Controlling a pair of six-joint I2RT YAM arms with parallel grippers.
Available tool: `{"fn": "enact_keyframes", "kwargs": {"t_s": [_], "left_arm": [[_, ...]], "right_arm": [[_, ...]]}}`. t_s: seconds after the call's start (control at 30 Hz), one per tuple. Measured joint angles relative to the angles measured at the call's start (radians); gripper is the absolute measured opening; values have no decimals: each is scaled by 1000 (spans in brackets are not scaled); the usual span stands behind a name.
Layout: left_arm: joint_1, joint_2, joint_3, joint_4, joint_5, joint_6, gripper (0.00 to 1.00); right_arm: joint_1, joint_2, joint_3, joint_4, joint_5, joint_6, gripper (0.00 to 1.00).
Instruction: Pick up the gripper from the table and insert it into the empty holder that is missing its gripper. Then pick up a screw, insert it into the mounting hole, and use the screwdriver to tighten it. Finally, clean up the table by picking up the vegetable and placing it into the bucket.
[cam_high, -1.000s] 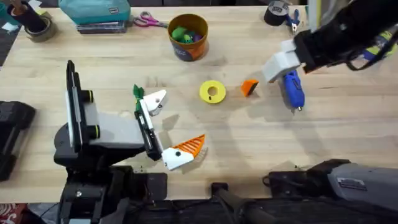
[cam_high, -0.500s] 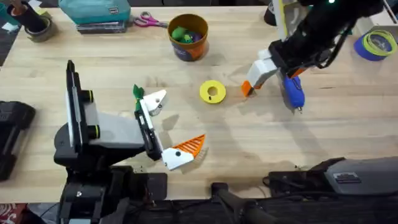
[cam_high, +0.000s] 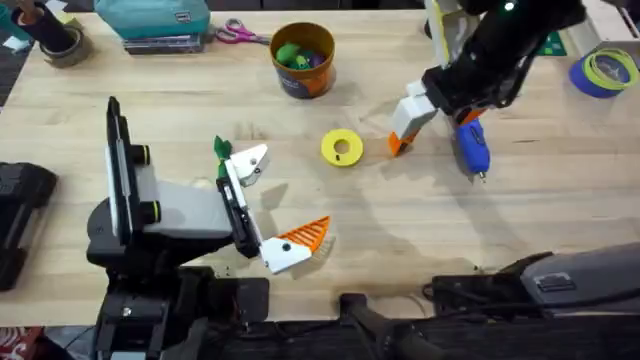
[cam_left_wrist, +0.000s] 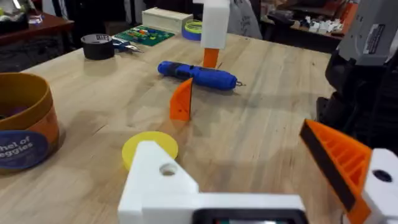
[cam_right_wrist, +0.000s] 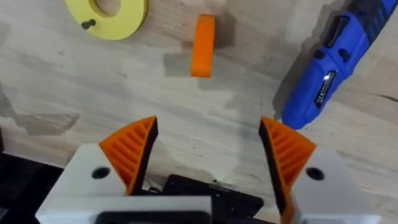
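Observation:
I need to grab the orange ribbed gripper by its flat sides with my right gripper next. Its base then stays free to slide into the empty white holder (cam_high: 249, 162).
The loose orange ribbed gripper (cam_high: 399, 144) stands on edge on the table between the yellow disc and the blue screwdriver (cam_high: 470, 147). My right gripper (cam_high: 408, 120) hovers just above it, open, its orange pads (cam_right_wrist: 134, 149) on either side of the wedge (cam_right_wrist: 202, 45) but apart from it. My left gripper (cam_high: 272, 203) rests open near the front. Its bare white finger is the holder (cam_left_wrist: 161, 183), with the mounting hole showing; its other finger (cam_left_wrist: 339, 165) carries an orange wedge. A small green vegetable (cam_high: 221, 148) lies beside the holder (cam_high: 250, 160). The bucket (cam_high: 302, 58) holds other vegetables.
A flat yellow disc (cam_high: 342, 148) carries a small screw (cam_right_wrist: 89, 24). Scissors (cam_high: 236, 34), a teal case (cam_high: 150, 18) and tape rolls (cam_high: 60, 42) line the back edge. A blue tape ring (cam_high: 605, 70) lies at the far right.
My right arm has swung left from over the screwdriver to above the orange gripper and dropped lower. The left arm and the table's things stay put.

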Motion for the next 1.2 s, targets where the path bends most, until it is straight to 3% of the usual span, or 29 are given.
{"fn": "enact_keyframes", "kwargs": {"t_s": [0.57,0.93,1.2], "left_arm": [[0,0,0,0,0,0,986],[0,0,0,0,0,0,986],[0,0,0,0,0,0,986]], "right_arm": [[-1,169,-4,137,6,98,996],[-13,162,-169,299,6,119,995],[-13,162,-198,355,6,113,828]]}}
